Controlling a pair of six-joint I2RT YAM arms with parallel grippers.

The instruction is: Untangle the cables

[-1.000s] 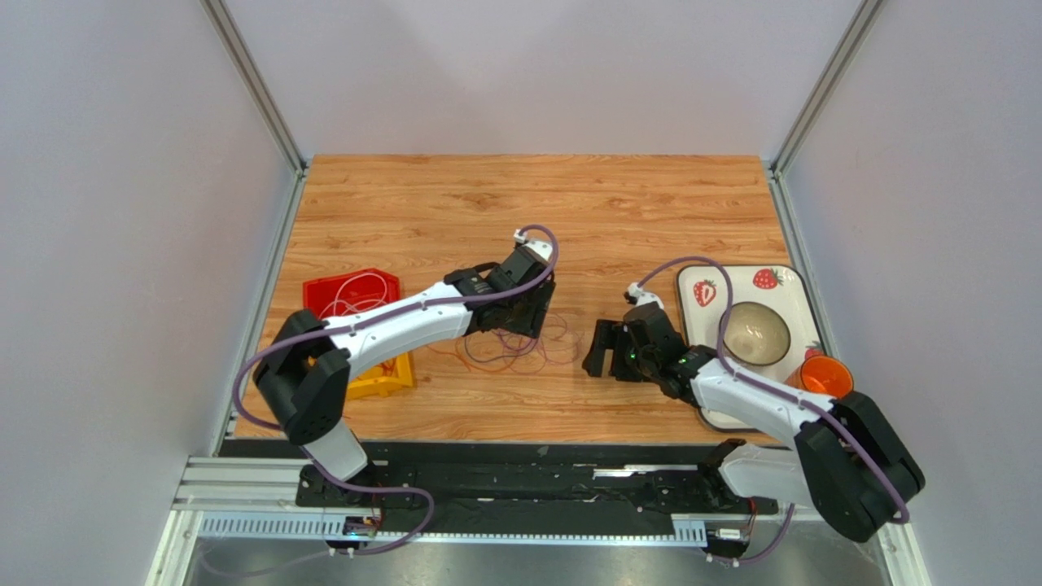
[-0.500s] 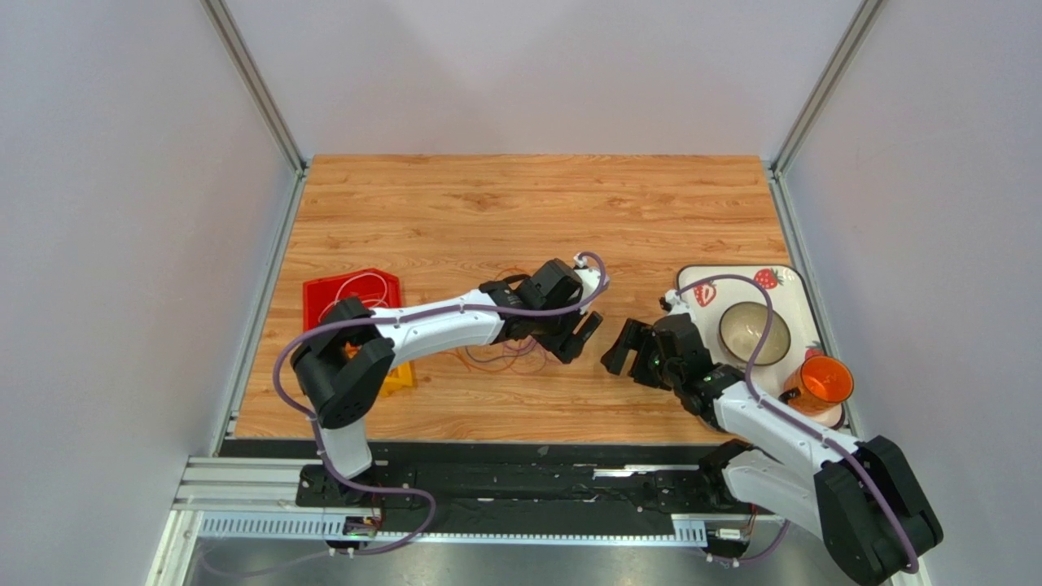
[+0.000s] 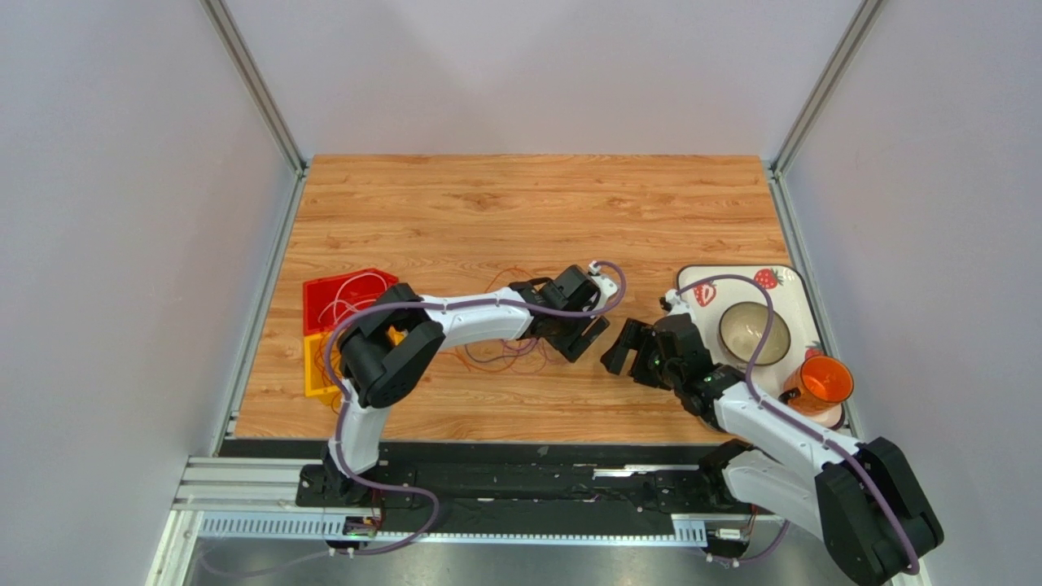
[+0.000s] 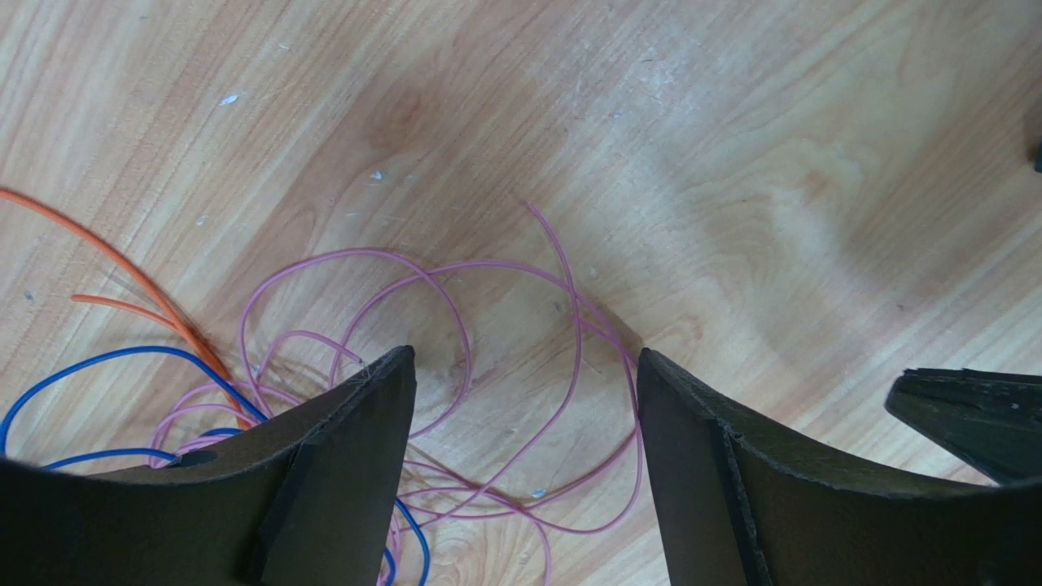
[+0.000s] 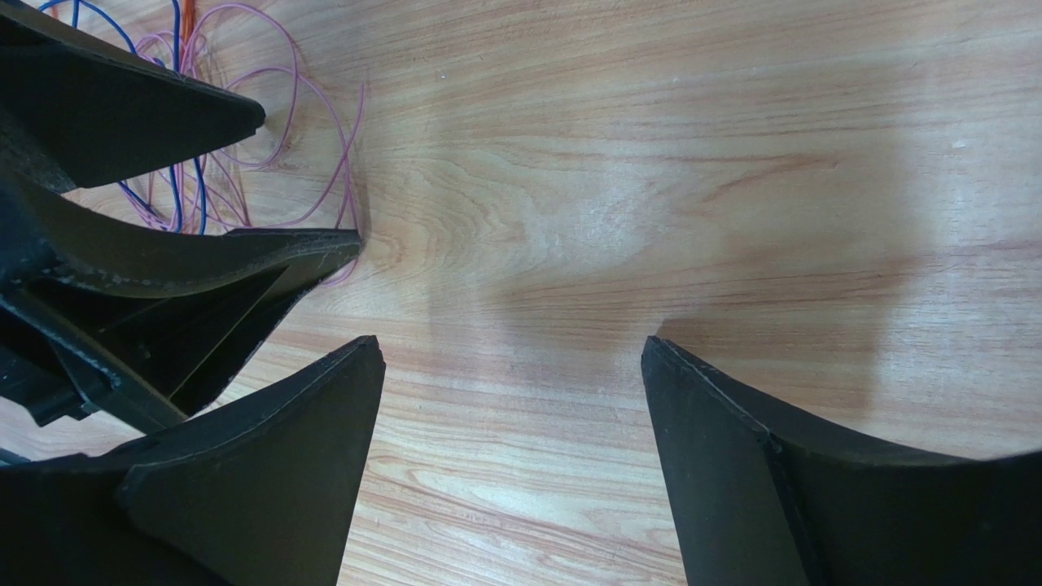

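I should close my left gripper on the pink loops now. My fingers are down at the wood in the left wrist view, so they would hold the loops between them.
The cables lie tangled on the wooden table, just left of centre. The left wrist view shows thin pink loops, an orange wire and a blue wire. My left gripper is open and empty, low over the right edge of the tangle, with pink loops lying between its jaws. My right gripper is open and empty just right of it, over bare wood. The right wrist view shows the left gripper's fingers and the pink loops.
A red tray holding a pale wire loop and a yellow tray sit at the left, partly under the left arm. A white strawberry-print tray with a bowl and an orange cup stands at the right.
My left arm has stretched to the right, carrying its gripper from over the tangle to its right edge. My right gripper shifted slightly right, then stayed still.
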